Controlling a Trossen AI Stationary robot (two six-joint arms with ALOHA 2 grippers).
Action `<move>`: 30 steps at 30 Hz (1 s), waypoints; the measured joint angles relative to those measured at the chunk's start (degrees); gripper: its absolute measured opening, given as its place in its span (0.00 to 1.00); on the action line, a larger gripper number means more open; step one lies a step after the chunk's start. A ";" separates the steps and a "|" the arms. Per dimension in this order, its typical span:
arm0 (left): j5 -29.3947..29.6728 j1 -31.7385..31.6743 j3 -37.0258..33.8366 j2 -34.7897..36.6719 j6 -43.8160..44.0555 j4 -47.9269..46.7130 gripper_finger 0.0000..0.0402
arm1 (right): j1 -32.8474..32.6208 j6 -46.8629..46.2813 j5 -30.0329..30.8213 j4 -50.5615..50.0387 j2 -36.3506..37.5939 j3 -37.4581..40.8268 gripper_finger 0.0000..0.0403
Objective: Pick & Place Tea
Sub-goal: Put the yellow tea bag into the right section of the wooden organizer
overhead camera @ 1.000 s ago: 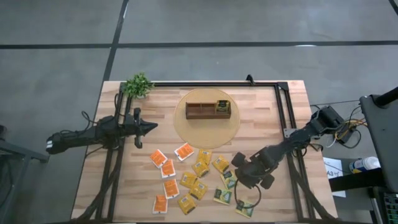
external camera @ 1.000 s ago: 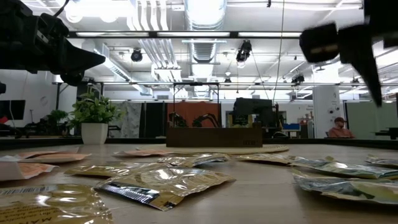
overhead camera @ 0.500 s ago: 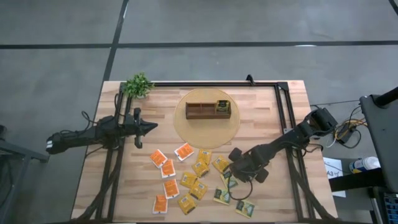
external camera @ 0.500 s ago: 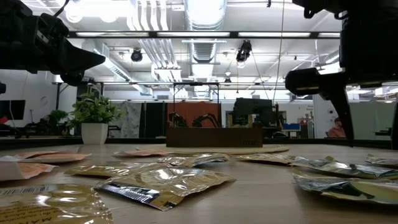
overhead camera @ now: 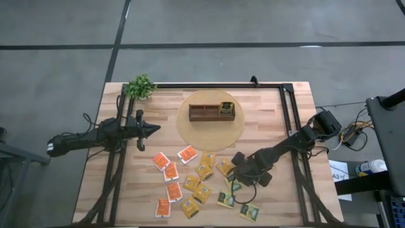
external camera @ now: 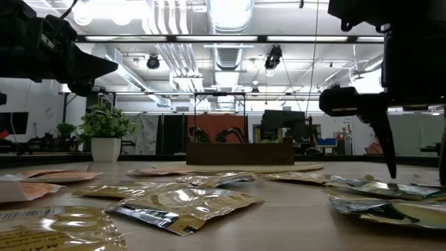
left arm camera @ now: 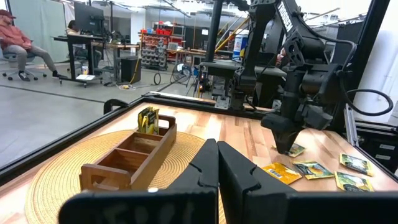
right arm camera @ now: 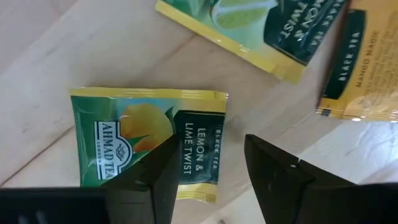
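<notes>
The green sachet is ready for my right gripper to close on. The gripper's fingers reach down to the dark label (right arm camera: pixel 202 144) and to the wood past its edge (right arm camera: pixel 237 160).
Several tea sachets lie flat on the wooden table: orange ones (overhead camera: pixel 161 160), yellow ones (overhead camera: pixel 204 171) and green ones (overhead camera: pixel 226 199). My right gripper (overhead camera: pixel 235 182) points down, open, low over a green lemon-and-lime sachet (right arm camera: pixel 143 140). One finger (right arm camera: pixel 146 180) stands over that sachet's dark label end, the other (right arm camera: pixel 280 180) over bare wood beside it. In the low view its fingertip (external camera: pixel 391 171) ends just above the sachets. My left gripper (overhead camera: pixel 155 128) waits shut and level over the table's left part.
A brown three-compartment wooden box (overhead camera: pixel 212 112) stands on a round woven mat (overhead camera: pixel 212 130) at the far middle, with a yellow sachet (overhead camera: pixel 226 109) upright in its right compartment. A small potted plant (overhead camera: pixel 140 87) stands at the far left corner. A black frame rail (overhead camera: pixel 288 120) runs along the right.
My right gripper has come down toward the table and shifted a little toward the table's left, over the green sachets. Its fingers have stayed open.
</notes>
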State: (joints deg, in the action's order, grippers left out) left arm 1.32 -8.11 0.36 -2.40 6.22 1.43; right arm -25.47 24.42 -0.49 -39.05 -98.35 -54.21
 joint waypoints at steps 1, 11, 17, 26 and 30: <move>0.00 0.01 0.00 0.01 -0.02 0.00 0.00 | 0.00 0.01 -0.01 0.07 -0.02 0.05 0.44; 0.00 0.01 0.00 0.01 -0.01 0.00 0.00 | 0.02 0.32 -1.04 0.47 -0.04 0.37 0.36; 0.00 0.01 0.00 0.01 -0.02 0.00 0.00 | 0.04 0.29 -3.00 0.38 -0.04 0.43 0.13; 0.00 -0.01 0.00 -0.01 0.00 0.00 0.00 | 0.34 0.27 -2.68 0.20 -0.02 0.35 0.02; 0.00 0.01 0.00 0.01 -0.02 0.00 0.00 | 0.65 0.08 -2.08 -2.78 0.26 -1.36 0.02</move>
State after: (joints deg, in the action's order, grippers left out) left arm 1.32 -8.10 0.36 -2.40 6.20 1.43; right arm -24.83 24.50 -2.57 -41.83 -98.09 -55.58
